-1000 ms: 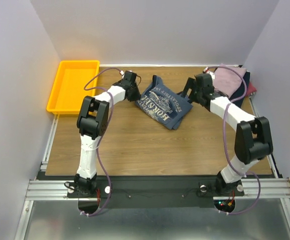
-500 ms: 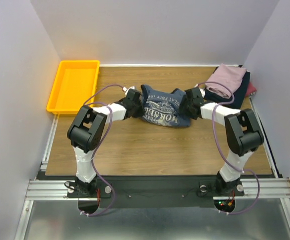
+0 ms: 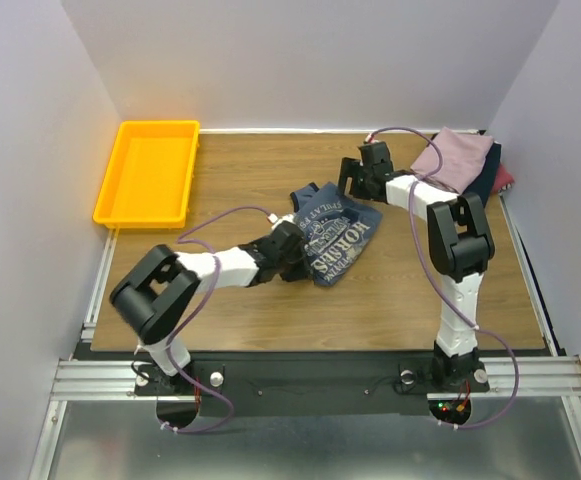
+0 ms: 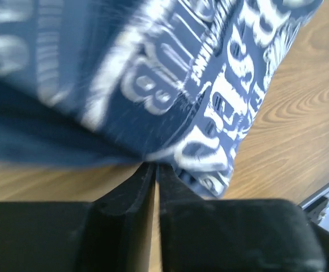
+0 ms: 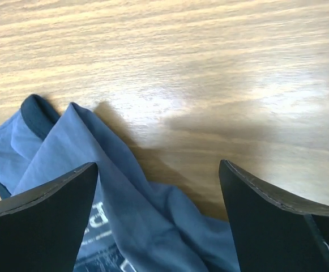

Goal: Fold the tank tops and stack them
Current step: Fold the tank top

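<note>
My right gripper grabs the slate-blue tank top's left side next, leaving the strap free, to spread it for folding.
The slate-blue tank top (image 3: 338, 232) with pale lettering lies crumpled mid-table, lettering up. My left gripper (image 3: 298, 252) is at its near-left edge. In the left wrist view the jaws stand almost together with the cloth's edge (image 4: 209, 85) caught at the tips of the left gripper (image 4: 151, 165). My right gripper (image 3: 353, 182) hangs wide open beyond the top's far edge. In the right wrist view the right gripper (image 5: 158, 164) has bare wood and a blue strap (image 5: 124, 226) between its fingers, touching nothing. A mauve-pink tank top (image 3: 460, 155) lies on a navy one (image 3: 487, 178) and a maroon one (image 3: 506, 178) at the back right.
A yellow plastic tray (image 3: 148, 172) sits at the back left corner. White walls close in the table on three sides. The right arm's forearm (image 3: 420, 195) reaches across just in front of the stacked tops. Metal rails run along the table's left and right edges.
The left gripper has dragged the slate-blue top toward the near side and slightly right, bunching it. The right gripper has stayed open and drawn back toward the far side.
</note>
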Controlling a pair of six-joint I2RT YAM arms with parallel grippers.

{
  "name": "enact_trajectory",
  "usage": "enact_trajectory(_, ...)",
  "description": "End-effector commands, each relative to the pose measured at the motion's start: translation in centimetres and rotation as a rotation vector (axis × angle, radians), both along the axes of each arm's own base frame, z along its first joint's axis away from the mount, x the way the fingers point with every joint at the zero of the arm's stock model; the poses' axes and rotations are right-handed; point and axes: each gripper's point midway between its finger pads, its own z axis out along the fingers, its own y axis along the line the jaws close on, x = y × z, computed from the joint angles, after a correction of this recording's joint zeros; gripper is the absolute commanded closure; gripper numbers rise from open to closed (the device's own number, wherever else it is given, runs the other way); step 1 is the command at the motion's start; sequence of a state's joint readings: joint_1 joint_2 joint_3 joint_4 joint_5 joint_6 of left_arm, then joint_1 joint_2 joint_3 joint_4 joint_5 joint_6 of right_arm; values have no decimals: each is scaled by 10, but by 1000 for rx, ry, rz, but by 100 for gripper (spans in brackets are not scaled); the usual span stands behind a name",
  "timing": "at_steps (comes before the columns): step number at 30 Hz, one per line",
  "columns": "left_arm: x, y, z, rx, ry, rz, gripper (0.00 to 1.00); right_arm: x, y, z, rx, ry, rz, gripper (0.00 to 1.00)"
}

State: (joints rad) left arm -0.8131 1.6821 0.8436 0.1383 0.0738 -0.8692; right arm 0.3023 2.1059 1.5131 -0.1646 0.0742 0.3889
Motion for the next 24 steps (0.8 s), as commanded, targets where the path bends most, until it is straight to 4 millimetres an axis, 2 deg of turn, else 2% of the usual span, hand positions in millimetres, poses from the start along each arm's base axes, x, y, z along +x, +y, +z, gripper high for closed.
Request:
enact_trajectory(1, 31, 34, 70, -49, -158, 100, 75, 7, -14, 68, -45, -135, -23, 6)
enact_trajectory(2, 30, 40, 76, -35, -155, 102, 74, 4, -15, 78, -39, -149, -25, 6)
enact_trajectory(3, 36, 47, 90, -27, -198, 138, 73, -1, -13, 95, -15, -175, -19, 6)
enact_trajectory(4, 39, 52, 97, -17, -207, 158, 73, -11, -8, 95, 11, -161, -4, 6)
enact_trajectory(5, 38, 63, 95, 17, -190, 192, 72, -17, 0, 100, 34, -161, 26, 6)
enact_trajectory(6, 42, 75, 98, 34, -198, 243, 73, -25, 8, 110, 53, -173, 49, 6)
enact_trajectory(7, 43, 83, 97, 30, -175, 291, 73, -38, 27, 105, 55, -154, 84, 6)
enact_trajectory(9, 47, 112, 91, 69, -147, 401, 74, -53, 50, 103, 49, -143, 131, 7)
enact_trajectory(10, 46, 123, 85, 85, -131, 443, 75, -69, 77, 99, 41, -127, 177, 7)
enact_trajectory(12, 51, 150, 82, 95, -121, 541, 75, -81, 101, 92, 25, -114, 208, 10)
enact_trajectory(13, 52, 158, 81, 92, -113, 565, 75, -95, 124, 80, 16, -89, 240, 12)
enact_trajectory(15, 53, 171, 73, 76, -98, 596, 75, -101, 145, 73, 8, -85, 267, 23)
enact_trajectory(16, 57, 183, 74, 67, -99, 628, 75, -109, 161, 66, -1, -79, 281, 25)
enact_trajectory(17, 57, 188, 71, 69, -97, 633, 75, -111, 168, 51, -18, -56, 282, 25)
enact_trajectory(18, 58, 190, 68, 70, -95, 629, 75, -112, 184, 54, -17, -71, 294, 25)
enact_trajectory(19, 61, 199, 66, 74, -91, 649, 75, -113, 189, 49, -19, -65, 288, 25)
enact_trajectory(20, 64, 200, 66, 67, -98, 648, 76, -112, 195, 33, -38, -45, 283, 25)
enact_trajectory(21, 63, 200, 63, 62, -88, 632, 77, -107, 200, 36, -39, -57, 275, 25)
enact_trajectory(24, 65, 203, 59, 43, -82, 626, 78, -111, 201, 19, -81, -26, 245, 27)
